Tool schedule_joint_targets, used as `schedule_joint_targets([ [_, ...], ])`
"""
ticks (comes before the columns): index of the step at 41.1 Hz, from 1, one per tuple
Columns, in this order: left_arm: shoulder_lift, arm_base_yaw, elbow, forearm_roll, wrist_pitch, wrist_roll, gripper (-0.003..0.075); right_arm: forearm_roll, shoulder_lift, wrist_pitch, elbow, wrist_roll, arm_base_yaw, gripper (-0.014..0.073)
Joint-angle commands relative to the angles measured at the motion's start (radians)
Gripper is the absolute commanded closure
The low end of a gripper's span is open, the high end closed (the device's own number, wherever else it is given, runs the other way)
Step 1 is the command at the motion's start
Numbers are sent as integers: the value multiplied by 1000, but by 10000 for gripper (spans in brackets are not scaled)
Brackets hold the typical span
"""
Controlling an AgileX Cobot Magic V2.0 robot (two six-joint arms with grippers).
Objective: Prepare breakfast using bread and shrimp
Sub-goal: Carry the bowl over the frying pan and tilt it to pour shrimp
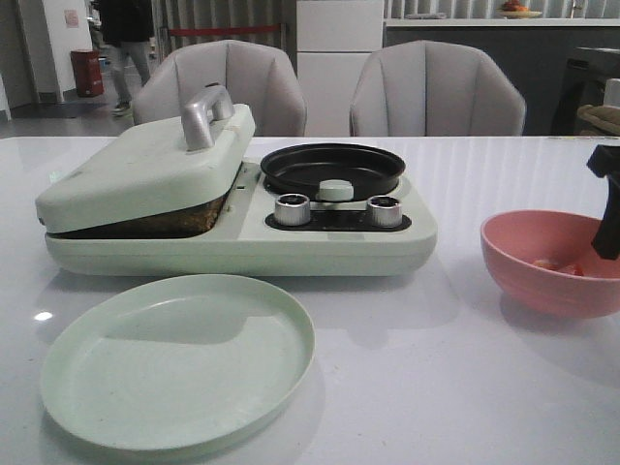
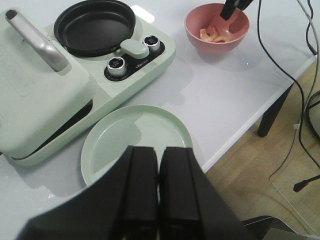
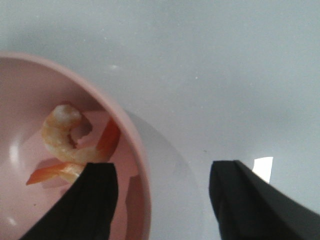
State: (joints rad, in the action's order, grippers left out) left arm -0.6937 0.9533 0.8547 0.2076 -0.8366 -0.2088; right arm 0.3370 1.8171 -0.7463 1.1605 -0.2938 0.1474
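My right gripper should close on the pink bowl's rim now. Its fingers are on both sides of the bowl's rim, so they would hold it.
The shrimp (image 3: 62,132), curled, orange and whitish, lies in a pink bowl (image 3: 134,145) at the table's right (image 1: 542,286); it also shows in the front view (image 1: 554,263) and the left wrist view (image 2: 214,35). My right gripper (image 3: 162,200) is open and low over the bowl, one finger inside the rim and one outside, empty. It shows at the bowl in the front view (image 1: 607,237). My left gripper (image 2: 159,155) is shut and empty, above the near edge of a pale green plate (image 2: 125,135). No bread slice shows plainly; a brown strip (image 1: 145,225) sits under the press lid.
A pale green cooker (image 1: 242,242) stands at mid-table, with a handled lid (image 1: 145,165) nearly down on the left, a black round pan (image 1: 332,167) and two knobs (image 1: 293,207) on the right. The empty plate (image 1: 174,358) lies in front. The table edge (image 2: 250,125) and cables (image 2: 280,65) are to the right.
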Motion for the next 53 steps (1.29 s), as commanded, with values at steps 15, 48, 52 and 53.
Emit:
schedule_joint_targets([
  [15,-2,8,28,14,72,-8,597,22,-31,12,30,-15,3,474],
  [48,-2,8,28,21,72,-8,597,-97,-240,41,335,-52,-289,528],
  [52,-2,8,28,21,72,-8,597,-171,-199,35,432,6,-347,528],
  [53,-2,8,28,21,72,-8,597,-184,-187,32,454,15,-359,528],
])
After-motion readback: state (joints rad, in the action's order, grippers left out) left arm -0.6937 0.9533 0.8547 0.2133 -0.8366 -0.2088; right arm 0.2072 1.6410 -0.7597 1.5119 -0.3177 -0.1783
